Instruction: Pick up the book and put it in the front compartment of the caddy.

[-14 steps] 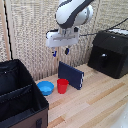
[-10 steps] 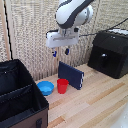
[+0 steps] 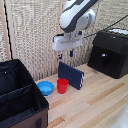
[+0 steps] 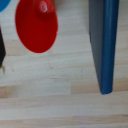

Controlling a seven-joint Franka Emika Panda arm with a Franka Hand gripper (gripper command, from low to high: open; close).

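Note:
Next, my gripper pinches the book across the covers at its upper edge (image 3: 71, 66), since the book stands upright and its thin edge faces up.
The book (image 3: 71, 75) is a thin navy-blue hardcover standing upright on its edge on the wooden table, leaning toward the back wall. My gripper (image 3: 66, 55) hangs open just above its upper edge, fingers apart and holding nothing. In the wrist view the book (image 4: 102, 45) appears edge-on as a blue slab beside the red cup (image 4: 36, 25). One dark fingertip (image 4: 1, 50) shows at the frame's border. The black caddy (image 3: 30, 102) stands at the exterior view's lower left. Its front compartment (image 3: 17, 106) is the nearer section in front of the divider.
A red cup (image 3: 62, 86) stands right in front of the book, and a blue bowl (image 3: 45, 88) sits between cup and caddy. A black boxy appliance (image 3: 110, 52) occupies the exterior view's right. A woven screen (image 3: 35, 35) backs the table.
My gripper seems slightly lower, closer to the book's top edge. The book, cup, bowl and caddy have not moved.

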